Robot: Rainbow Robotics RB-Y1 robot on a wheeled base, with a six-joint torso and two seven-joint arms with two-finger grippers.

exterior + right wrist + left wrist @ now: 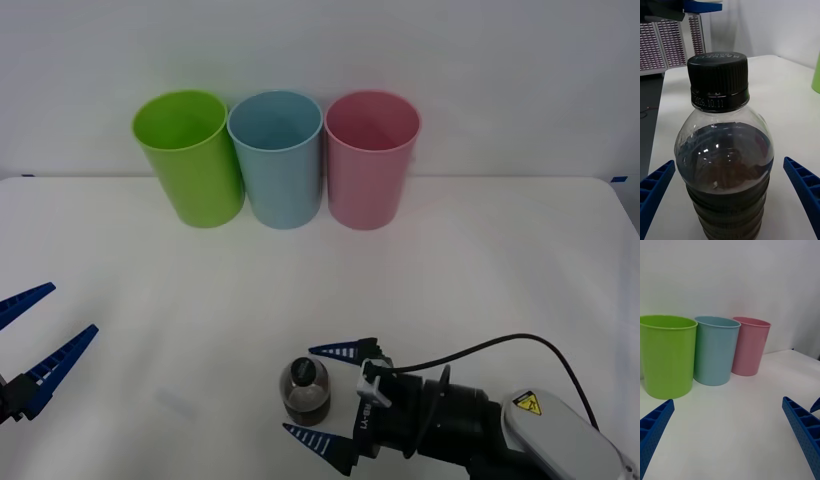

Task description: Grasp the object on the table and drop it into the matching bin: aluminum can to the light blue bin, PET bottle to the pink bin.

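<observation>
The bottle's clear shoulder (724, 140) slopes in toward the cap. So next, my right gripper grabs the bottle by the straight ribbed body (730, 212) below.
A small clear PET bottle (304, 389) with a black cap and dark brown lower body stands upright near the front edge of the white table (480, 270). My right gripper (316, 393) is open around it, one blue finger on each side, not touching. In the right wrist view the bottle (728, 157) stands close between the fingers (803, 191). The pink bin (370, 158) stands at the back, right of the light blue bin (277, 157). My left gripper (35, 335) hangs open at the table's left, holding nothing.
A lime green bin (190, 155) stands left of the light blue one; the three bins (715, 350) touch in a row along the back wall. A black cable (500, 345) loops over my right wrist. Bare table lies between bottle and bins.
</observation>
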